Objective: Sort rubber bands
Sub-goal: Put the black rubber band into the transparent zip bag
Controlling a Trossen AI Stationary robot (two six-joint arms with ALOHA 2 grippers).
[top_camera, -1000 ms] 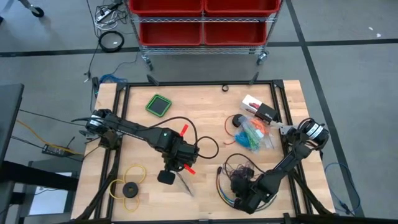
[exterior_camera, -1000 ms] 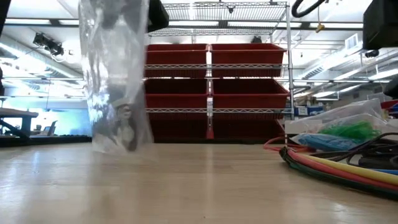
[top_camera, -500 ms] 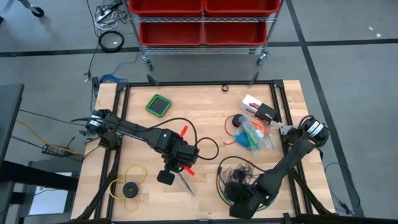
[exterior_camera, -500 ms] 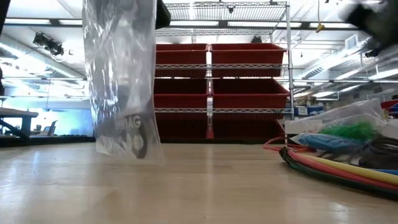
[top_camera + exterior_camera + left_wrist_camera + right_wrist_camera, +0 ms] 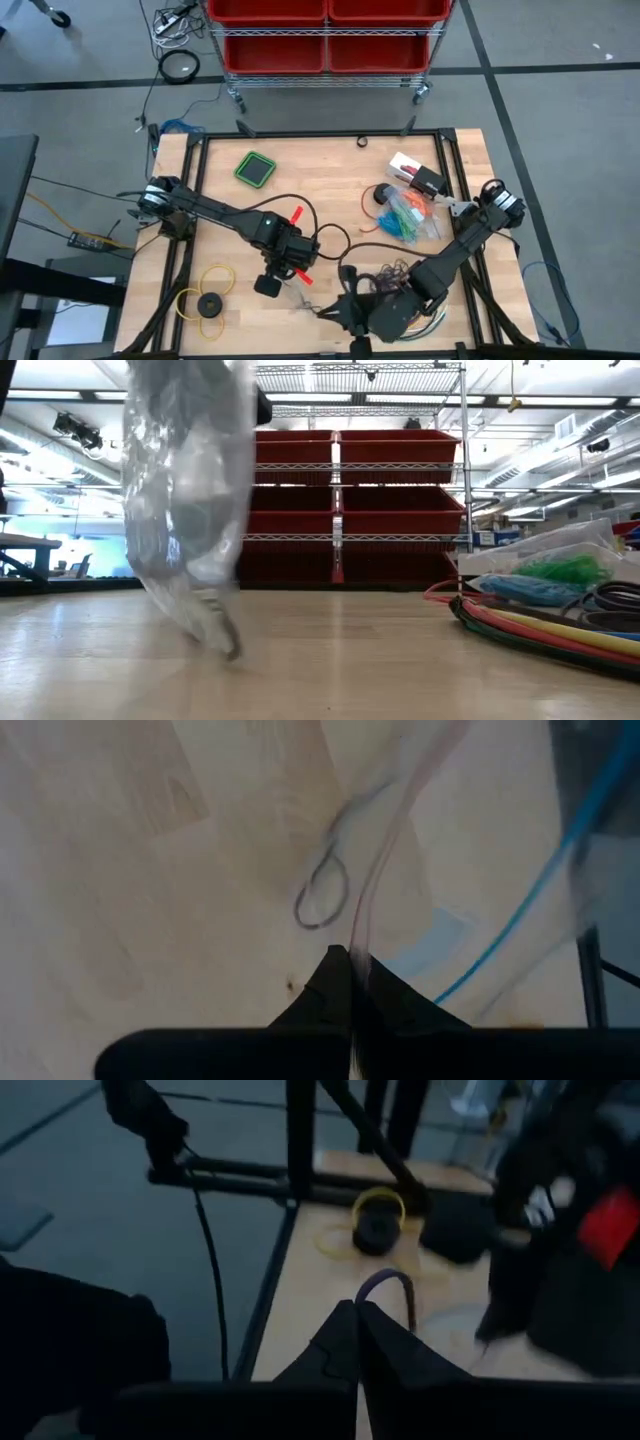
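Note:
My right gripper moves the black rubber band into the bag next, before releasing it. The black rubber band's arc (image 5: 388, 1276) is outside the clear plastic bag's film.
A clear plastic bag (image 5: 188, 510) hangs from my shut left gripper (image 5: 284, 272) near the table's front middle. One dark rubber band (image 5: 320, 900) shows through its film. My right gripper (image 5: 342, 304) is raised just right of the bag and shut on a black rubber band (image 5: 388, 1285). A dark heap of rubber bands (image 5: 388, 280) lies on the table behind the right gripper. Green (image 5: 570, 570) and blue (image 5: 520, 588) bunches of rubber bands lie in clear bags at the right. My left gripper pinches the bag's top edge at its pink closing strip (image 5: 362, 935) between both fingers, from above, pointing down. The bag hangs slanted below, its lower end (image 5: 222, 643) above the table. My right gripper pinches the black band between its fingertips (image 5: 350, 1330). An arc of the band (image 5: 392, 1280) stands out beyond them. The fingers point toward the table's left, slanting a little down, and the band is lifted clear.
Thick multicoloured cables (image 5: 540, 632) curl at the front right. A yellow ring with a black disc (image 5: 208, 300) lies front left. A green square pad (image 5: 256, 168) sits at the back left. A white and black box (image 5: 418, 176) lies at the back right. Red bins (image 5: 340, 510) stand beyond the table.
My right gripper has risen out of the dark heap and gone toward the table's left, toward the bag, tipping up to nearly level. The hanging bag has swung, and its lower end now slants in the air above the table.

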